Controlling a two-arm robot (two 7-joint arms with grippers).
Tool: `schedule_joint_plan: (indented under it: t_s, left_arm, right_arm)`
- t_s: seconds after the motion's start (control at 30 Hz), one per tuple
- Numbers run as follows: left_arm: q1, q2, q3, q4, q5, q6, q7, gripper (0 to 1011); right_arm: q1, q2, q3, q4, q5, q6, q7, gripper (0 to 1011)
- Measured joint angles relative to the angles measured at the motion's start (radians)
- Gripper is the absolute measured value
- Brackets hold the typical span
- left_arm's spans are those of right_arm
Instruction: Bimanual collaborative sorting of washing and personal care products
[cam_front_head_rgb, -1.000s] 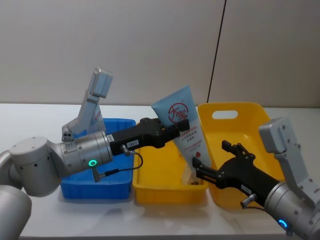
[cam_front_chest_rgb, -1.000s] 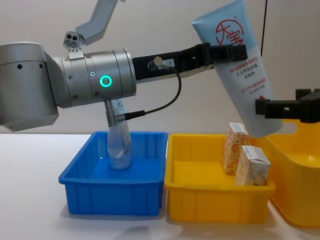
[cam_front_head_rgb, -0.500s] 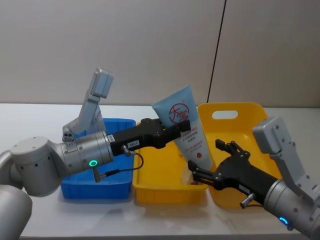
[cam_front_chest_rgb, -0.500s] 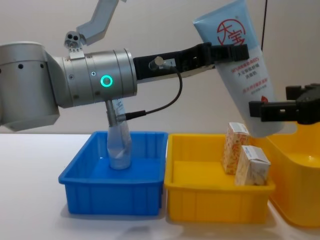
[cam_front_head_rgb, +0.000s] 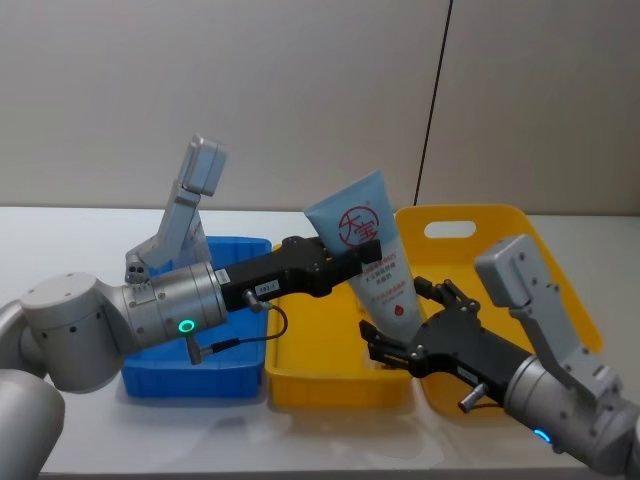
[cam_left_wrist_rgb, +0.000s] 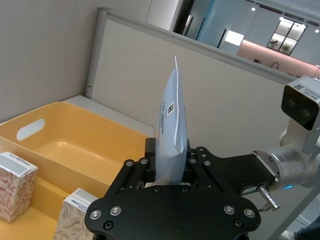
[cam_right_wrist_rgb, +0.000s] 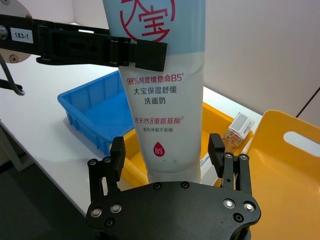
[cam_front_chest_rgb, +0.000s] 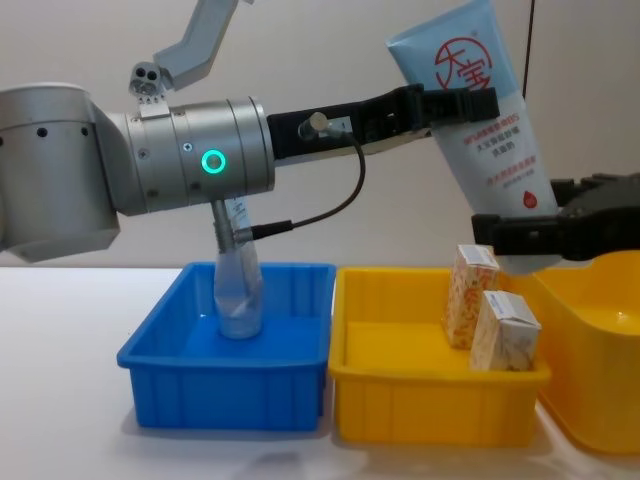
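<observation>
Next, my right gripper grabs the squeeze tube by its end with the cap (cam_front_head_rgb: 400, 330). Then the tube goes into the larger yellow bin.
A pale blue-and-white squeeze tube (cam_front_head_rgb: 372, 255) hangs tilted over the middle yellow bin (cam_front_head_rgb: 320, 385), crimped end up. My left gripper (cam_front_head_rgb: 352, 262) is shut on its upper half, seen from the chest too (cam_front_chest_rgb: 455, 103). My right gripper (cam_right_wrist_rgb: 167, 152) is open, one finger on each side of the tube's (cam_right_wrist_rgb: 167, 100) lower cap end with small gaps. From the chest, that right gripper (cam_front_chest_rgb: 540, 215) sits just above two speckled cartons (cam_front_chest_rgb: 470, 295) (cam_front_chest_rgb: 503, 330) standing in the middle bin (cam_front_chest_rgb: 430, 405). A second tube (cam_front_chest_rgb: 238, 290) leans upright in the blue bin (cam_front_chest_rgb: 230, 390).
A larger yellow bin (cam_front_head_rgb: 460, 225) with a handle slot stands at the right, under my right arm. The three bins sit side by side near the white table's front edge. A grey partition wall closes off the back.
My right gripper has moved left toward the tube, so its fingers now straddle the lower end. The left gripper and the tube have stayed put.
</observation>
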Motion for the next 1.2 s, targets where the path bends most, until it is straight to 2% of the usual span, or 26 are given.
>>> schedule_joint_plan:
  t_s: [0.6,0.8,1.1,1.2]
  left_arm:
    - [0.0,0.0,0.0,0.0,0.0,0.0,-0.001,240]
    - [0.0,0.0,0.0,0.0,0.0,0.0,0.0,240]
    - [0.0,0.0,0.0,0.0,0.0,0.0,0.0,240]
    - [0.0,0.0,0.0,0.0,0.0,0.0,0.0,240]
  right_arm:
    - [0.045,-0.064,-0.041,0.07,-0.076,-0.028,-0.053,1002]
    - [0.052,-0.079,-0.047,0.084,-0.093,-0.036,-0.068,880]
    - [0.058,-0.091,-0.052,0.095,-0.106,-0.043,-0.08,632]
    - [0.06,-0.094,-0.053,0.097,-0.109,-0.044,-0.083,599]
